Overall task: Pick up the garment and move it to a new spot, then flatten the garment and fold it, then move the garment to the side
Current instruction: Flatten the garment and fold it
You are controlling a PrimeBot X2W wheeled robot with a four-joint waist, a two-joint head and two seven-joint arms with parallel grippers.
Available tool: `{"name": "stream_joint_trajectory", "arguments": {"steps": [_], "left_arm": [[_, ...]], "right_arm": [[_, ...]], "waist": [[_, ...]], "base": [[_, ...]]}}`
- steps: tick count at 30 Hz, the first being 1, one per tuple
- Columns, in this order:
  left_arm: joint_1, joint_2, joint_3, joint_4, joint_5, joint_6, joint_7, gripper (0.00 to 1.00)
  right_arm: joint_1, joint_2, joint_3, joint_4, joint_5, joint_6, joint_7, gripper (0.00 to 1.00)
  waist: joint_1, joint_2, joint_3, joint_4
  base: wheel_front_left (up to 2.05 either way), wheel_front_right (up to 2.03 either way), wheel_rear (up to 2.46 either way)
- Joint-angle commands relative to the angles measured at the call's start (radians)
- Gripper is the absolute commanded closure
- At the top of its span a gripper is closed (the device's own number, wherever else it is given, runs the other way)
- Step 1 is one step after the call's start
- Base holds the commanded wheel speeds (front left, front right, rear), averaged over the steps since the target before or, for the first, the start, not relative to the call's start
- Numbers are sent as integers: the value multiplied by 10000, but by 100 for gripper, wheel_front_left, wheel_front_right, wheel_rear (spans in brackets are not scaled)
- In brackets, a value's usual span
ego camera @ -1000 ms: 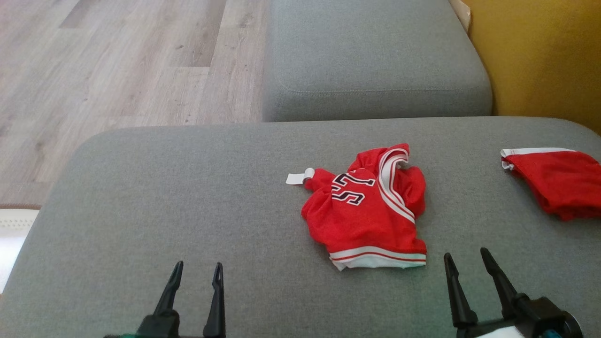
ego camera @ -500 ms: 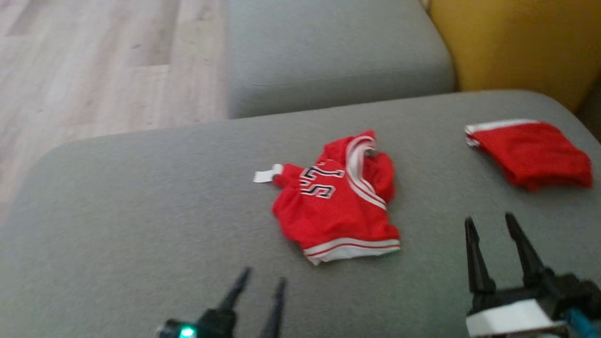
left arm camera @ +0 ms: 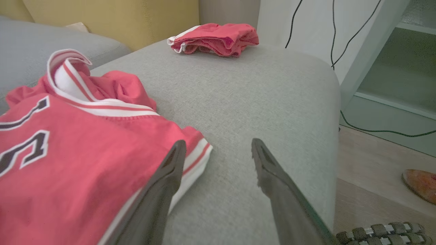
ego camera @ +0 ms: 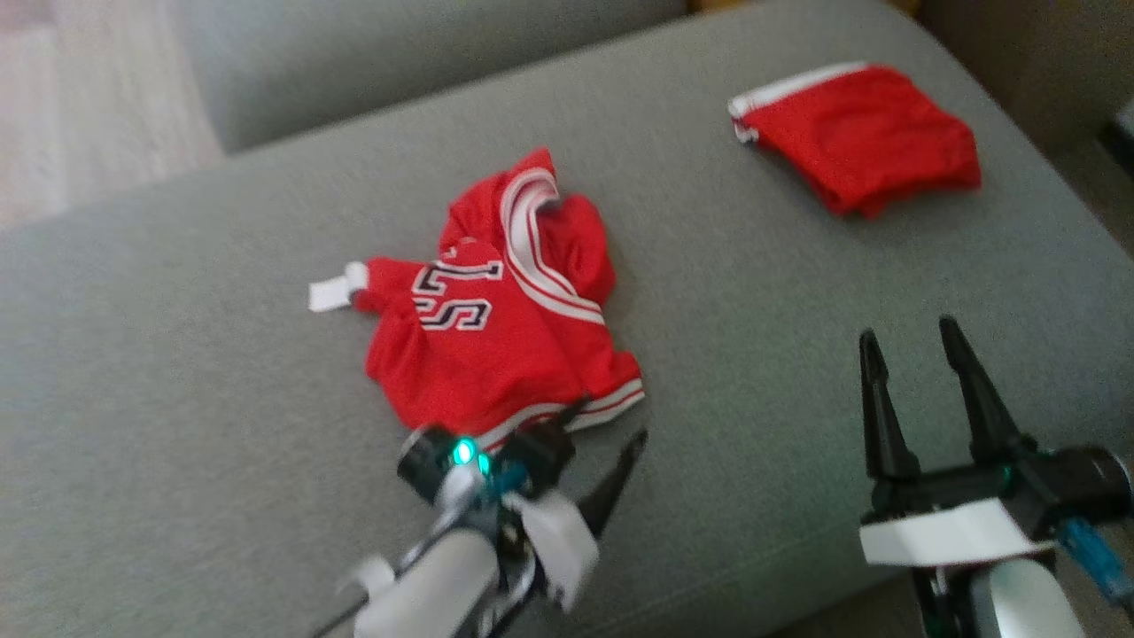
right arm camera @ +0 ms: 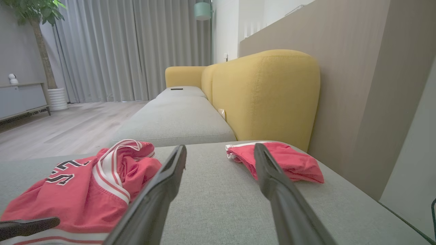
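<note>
I need to grab the garment with my left gripper next, by its striped edge corner (ego camera: 623, 395). That corner sticks out free, while the garment's red body (ego camera: 500, 367) is loose and crumpled.
The garment (ego camera: 496, 337) is a crumpled red jersey with white trim and a black-and-white number, lying mid-cushion on the grey sofa seat (ego camera: 177, 372). My left gripper (ego camera: 609, 422) is open at its near right corner. In the left wrist view (left arm camera: 218, 143) one finger overlaps the striped hem of the garment (left arm camera: 68, 153) and the other stands over bare cushion. My right gripper (ego camera: 907, 330) is open and empty, to the right of the jersey over bare cushion. In the right wrist view (right arm camera: 220, 147) the garment (right arm camera: 78, 187) lies to its left.
A second red piece with a white band (ego camera: 859, 133) lies folded at the far right of the cushion. The cushion's right edge (left arm camera: 335, 102) drops to floor with cables (left arm camera: 374, 131) and a shoe (left arm camera: 420, 183). A yellow backrest (right arm camera: 265, 95) rises beyond.
The head camera has swung, shifting the whole picture. My left gripper has come forward to the jersey's near hem corner. My right gripper has risen a little in the view; both stay open.
</note>
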Motion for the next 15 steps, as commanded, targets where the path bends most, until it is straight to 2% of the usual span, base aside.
{"name": "stream_joint_trajectory", "arguments": {"steps": [1,8,15], "left_arm": [[-987,-46,25,105,-423,162,23,0],[-2075,-47,-732,1223,-1827,158,583,0],[-2817,-47,-1406,2451,-2350,1079,1369,0]], "right_arm": [[-739,-67,365,-347,159,-9,-57,0],[-1101,-67,544,-315,417,-9,-57,0],[-1286,-66,587,-291,492,-9,-57,0]], "waist": [[0,0,1165,-910],[0,0,1640,-1259],[0,0,1795,-1427]], "base": [[0,0,0],[0,0,0],[0,0,0]]}}
